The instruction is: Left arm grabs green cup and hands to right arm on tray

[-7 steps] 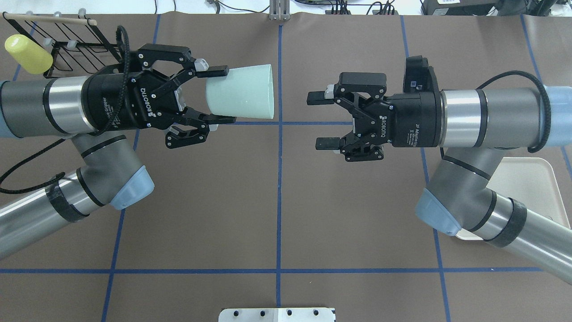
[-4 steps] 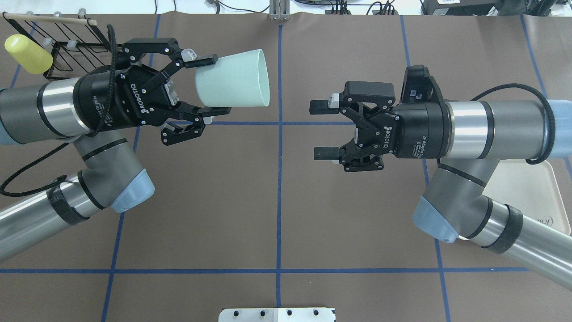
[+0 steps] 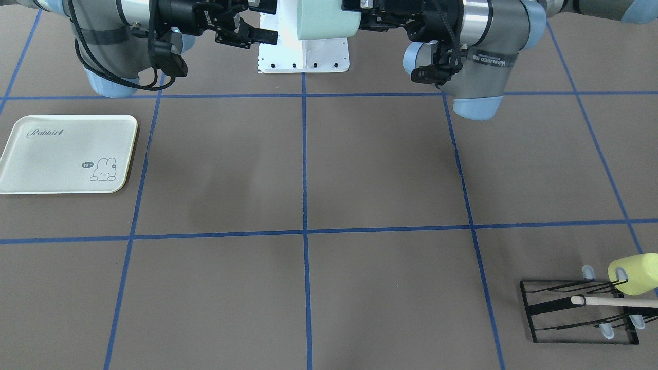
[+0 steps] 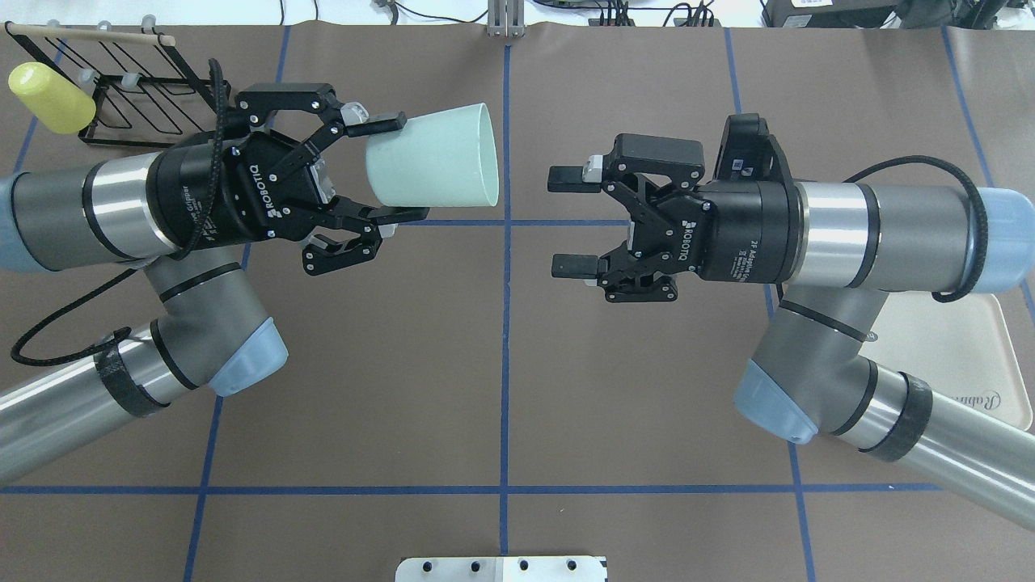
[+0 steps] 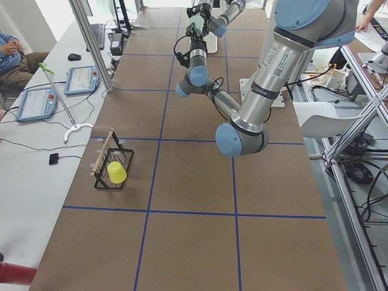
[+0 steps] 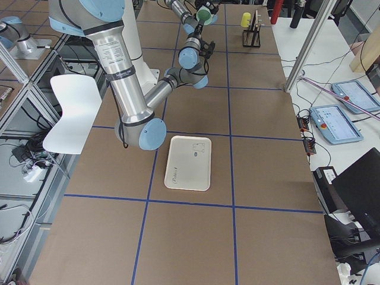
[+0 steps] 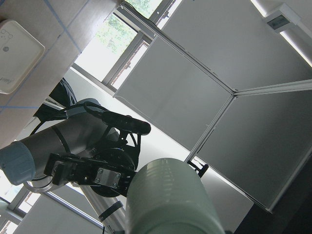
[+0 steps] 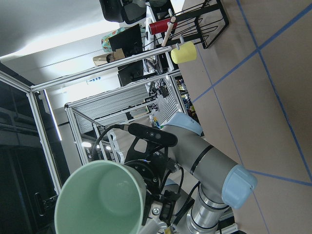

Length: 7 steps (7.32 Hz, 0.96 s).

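Observation:
My right gripper grabs the green cup by its open rim (image 8: 141,195) next.
The pale mint-green cup (image 4: 433,167) lies sideways in the air, held by its base in my left gripper (image 4: 398,168), which is shut on it. Its open mouth faces my right gripper (image 4: 566,221), which is open and empty a short gap to the right of the rim and slightly lower. The cup also shows in the front view (image 3: 321,18), the left wrist view (image 7: 168,200) and the right wrist view (image 8: 100,200). The cream tray (image 3: 67,154) lies flat on the table on my right side, partly under the right arm in the overhead view (image 4: 962,356).
A black wire rack (image 4: 129,89) with a wooden dowel stands at the far left corner, with a yellow-green cup (image 4: 44,97) hung on it. A white base plate (image 4: 501,568) sits at the near table edge. Blue tape lines grid the brown table.
My left gripper has moved slightly right and to the front with the cup. My right gripper has moved a little left, so the gap between cup rim and right fingers is narrower.

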Each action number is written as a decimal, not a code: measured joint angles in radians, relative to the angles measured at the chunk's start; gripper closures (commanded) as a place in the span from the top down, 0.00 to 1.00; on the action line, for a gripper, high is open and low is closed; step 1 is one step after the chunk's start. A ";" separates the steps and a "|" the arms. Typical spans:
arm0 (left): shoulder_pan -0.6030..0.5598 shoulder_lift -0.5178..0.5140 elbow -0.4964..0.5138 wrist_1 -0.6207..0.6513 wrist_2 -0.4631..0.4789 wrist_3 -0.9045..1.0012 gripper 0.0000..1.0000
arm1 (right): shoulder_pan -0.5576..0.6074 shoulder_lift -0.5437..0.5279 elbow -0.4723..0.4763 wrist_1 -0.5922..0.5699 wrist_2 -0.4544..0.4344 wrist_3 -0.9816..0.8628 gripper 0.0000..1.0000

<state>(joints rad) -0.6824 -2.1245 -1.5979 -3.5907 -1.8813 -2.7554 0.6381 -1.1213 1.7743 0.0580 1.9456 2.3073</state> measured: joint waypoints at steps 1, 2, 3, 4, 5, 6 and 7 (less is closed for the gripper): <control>0.008 -0.003 -0.002 0.006 0.000 0.000 0.00 | -0.007 0.006 -0.004 0.000 -0.005 0.000 0.91; 0.012 -0.006 -0.004 0.017 0.001 0.001 0.00 | -0.014 0.009 -0.004 0.000 -0.006 0.000 0.91; 0.013 -0.007 -0.006 0.025 0.001 0.001 0.00 | -0.017 0.011 -0.004 0.000 -0.007 0.000 0.91; 0.016 -0.007 -0.006 0.029 0.001 0.001 0.00 | -0.018 0.012 -0.004 0.000 -0.008 0.000 0.89; 0.021 -0.008 -0.007 0.031 0.001 0.001 0.00 | -0.018 0.012 -0.004 0.000 -0.008 0.000 0.89; 0.025 -0.009 -0.007 0.032 0.001 0.001 0.00 | -0.019 0.012 -0.004 0.000 -0.010 0.000 0.88; 0.029 -0.010 -0.007 0.033 0.001 0.001 0.00 | -0.019 0.012 -0.004 0.000 -0.013 0.000 0.87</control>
<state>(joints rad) -0.6532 -2.1346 -1.6045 -3.5579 -1.8803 -2.7546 0.6191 -1.1092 1.7702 0.0583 1.9330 2.3071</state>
